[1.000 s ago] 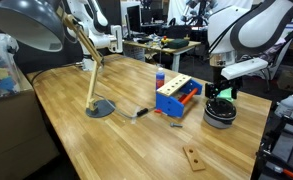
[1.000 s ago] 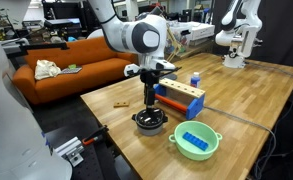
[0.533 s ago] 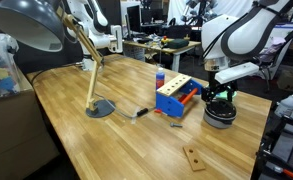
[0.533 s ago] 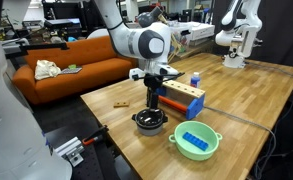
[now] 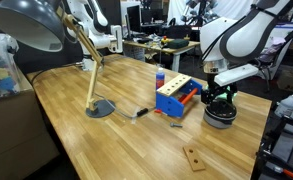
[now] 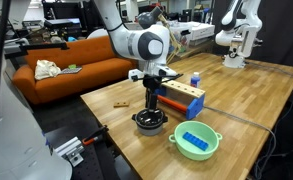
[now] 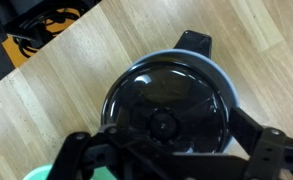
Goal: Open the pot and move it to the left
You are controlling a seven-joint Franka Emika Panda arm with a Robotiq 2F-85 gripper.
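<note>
My gripper is ready to close and would hold the knob, as its fingers are level on either side of the knob, down at the lid.
The pot (image 5: 219,114) stands on the wooden table beside the blue-and-orange box, and it also shows in an exterior view (image 6: 149,124). In the wrist view the pot (image 7: 218,92) takes up the middle of the frame, covered by its dark glass lid (image 7: 151,95) with a round knob (image 7: 164,125) in the middle. My gripper (image 7: 171,152) is open, directly above the lid, with one finger on each side of the knob. It grips nothing. It shows in both exterior views (image 5: 220,97) (image 6: 150,108). The pot's inside is hidden by the lid.
The blue-and-orange box (image 5: 176,98) (image 6: 181,100) stands right next to the pot. A green bowl with a blue item (image 6: 196,141) lies close by. A desk lamp (image 5: 98,108), a small dark item (image 5: 141,112) and a wooden piece (image 5: 194,158) lie on the table. The table edge is near the pot.
The arm has shifted slightly and the gripper has settled a little lower over the pot's lid. The pot and lid have not moved.
</note>
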